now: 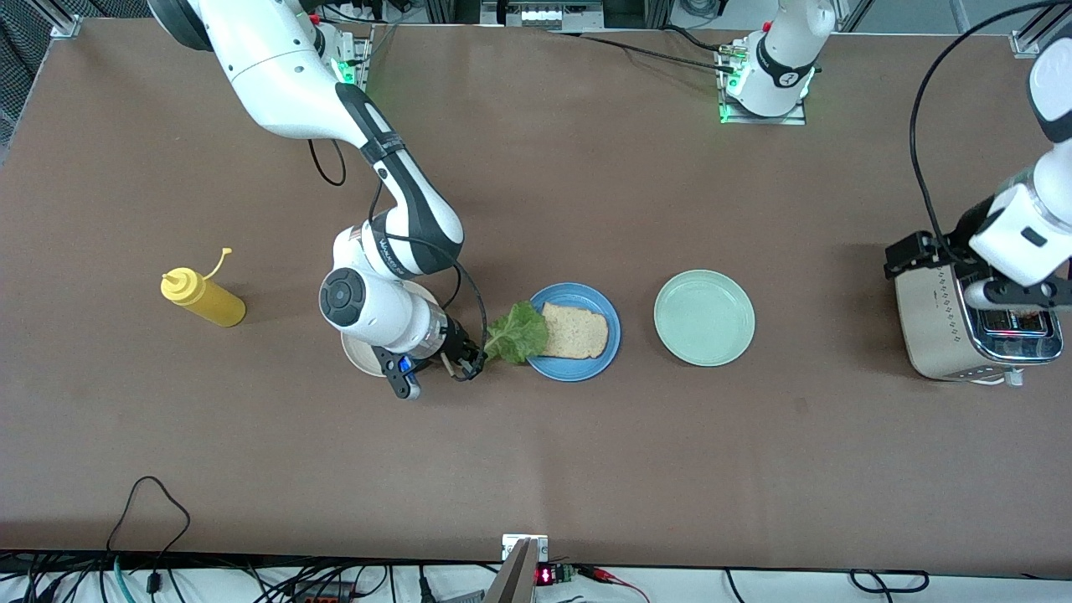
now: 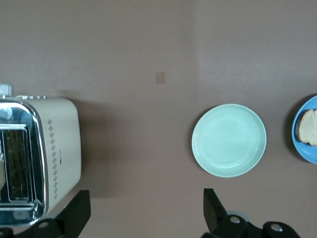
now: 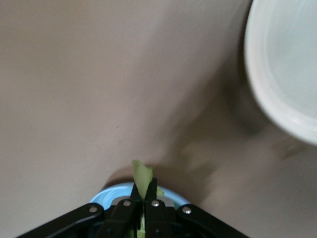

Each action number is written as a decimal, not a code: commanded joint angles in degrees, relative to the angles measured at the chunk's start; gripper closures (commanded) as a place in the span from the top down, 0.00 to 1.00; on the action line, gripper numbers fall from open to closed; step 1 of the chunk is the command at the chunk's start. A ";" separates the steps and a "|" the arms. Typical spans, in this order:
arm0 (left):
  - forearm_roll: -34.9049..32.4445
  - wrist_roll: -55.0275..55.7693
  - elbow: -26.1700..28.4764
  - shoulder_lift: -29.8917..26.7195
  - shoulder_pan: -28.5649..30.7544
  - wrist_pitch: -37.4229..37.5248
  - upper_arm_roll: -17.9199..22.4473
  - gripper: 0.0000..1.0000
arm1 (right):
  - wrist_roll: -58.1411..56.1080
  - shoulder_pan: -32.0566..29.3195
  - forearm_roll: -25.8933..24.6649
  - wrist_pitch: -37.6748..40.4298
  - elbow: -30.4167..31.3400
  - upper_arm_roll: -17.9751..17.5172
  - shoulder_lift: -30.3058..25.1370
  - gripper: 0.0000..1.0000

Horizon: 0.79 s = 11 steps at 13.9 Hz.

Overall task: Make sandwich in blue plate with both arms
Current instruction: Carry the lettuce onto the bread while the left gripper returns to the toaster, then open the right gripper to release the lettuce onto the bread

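The leaf's ruffled end [image 1: 533, 327] only reaches the bread slice's nearest edge, so I need to keep holding the lettuce leaf in my right gripper until it covers the slice. I should move the leaf about 9 cm across, over the bread, and lower it about 4 cm first, then let go.
The blue plate [image 1: 610, 322] sits mid-table with one tan bread slice [image 1: 576, 332] on it. My right gripper [image 1: 471, 366] is shut on the stem of a ruffled green lettuce leaf [image 1: 517, 333], which hangs over the plate's edge toward the right arm's end. In the right wrist view the leaf stem [image 3: 141, 174] sticks out between the shut fingers, with the blue plate's rim [image 3: 106, 195] by them. My left gripper [image 1: 1026, 293] is open and empty over the toaster [image 1: 946, 335]; in the left wrist view its fingers [image 2: 79, 208] stand wide apart. A second bread slice is in the toaster.
A pale green plate [image 1: 704, 317] lies beside the blue plate, toward the left arm's end. A beige-white plate [image 1: 362, 356] lies under my right wrist. A yellow squeeze bottle [image 1: 203, 299] lies toward the right arm's end. The toaster's slots [image 2: 17, 171] show in the left wrist view.
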State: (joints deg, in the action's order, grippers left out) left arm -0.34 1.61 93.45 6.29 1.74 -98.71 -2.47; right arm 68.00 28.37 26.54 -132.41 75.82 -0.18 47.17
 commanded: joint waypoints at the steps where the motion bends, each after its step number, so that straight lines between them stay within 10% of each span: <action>1: 0.95 1.72 3.58 -3.04 -0.77 -2.01 -0.07 1.00 | 3.80 2.20 2.99 -1.88 -2.35 0.26 1.34 0.00; 11: 1.04 4.89 3.32 -3.39 -0.86 -1.57 -1.31 1.00 | 7.59 7.92 5.90 -11.38 -2.43 0.26 5.91 0.06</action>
State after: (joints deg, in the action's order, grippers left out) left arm -0.17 5.84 95.50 4.25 0.83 -99.77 -3.47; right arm 74.90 35.83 31.28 -143.08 75.26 -0.21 51.97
